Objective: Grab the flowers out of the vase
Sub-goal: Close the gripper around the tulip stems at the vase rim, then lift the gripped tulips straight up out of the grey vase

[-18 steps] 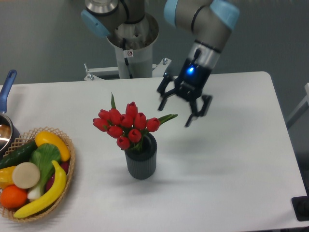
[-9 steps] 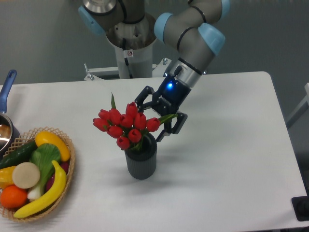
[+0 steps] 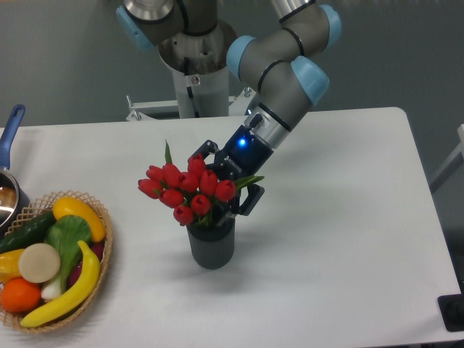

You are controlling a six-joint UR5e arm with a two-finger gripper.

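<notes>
The gripper grabs the flowers (image 3: 194,187) by their stems next, to lift the flowers out of the vase (image 3: 212,245).
The flowers (image 3: 181,187), a bunch of red tulip buds with green leaves, stand in the dark grey ribbed vase (image 3: 212,245) at the middle of the white table (image 3: 341,217). My gripper (image 3: 224,182) comes in from the upper right, tilted down to the left, right against the bunch's right side. Its jaws are spread apart. One finger (image 3: 249,199) shows below the right-hand leaf, just above the vase's rim. The other is at the top of the bunch, partly hidden behind the buds. Most of each stem is hidden inside the vase, but short green lengths show between the buds and the rim.
A wicker basket (image 3: 93,205) with a banana, an orange, a cucumber and other produce stands at the front left. A steel pot with a blue handle (image 3: 11,123) sits at the left edge. The arm's base (image 3: 196,65) is at the back.
My gripper has moved left and down from the open table right of the vase to the bunch, and now straddles its right side. The bunch has shifted slightly left.
</notes>
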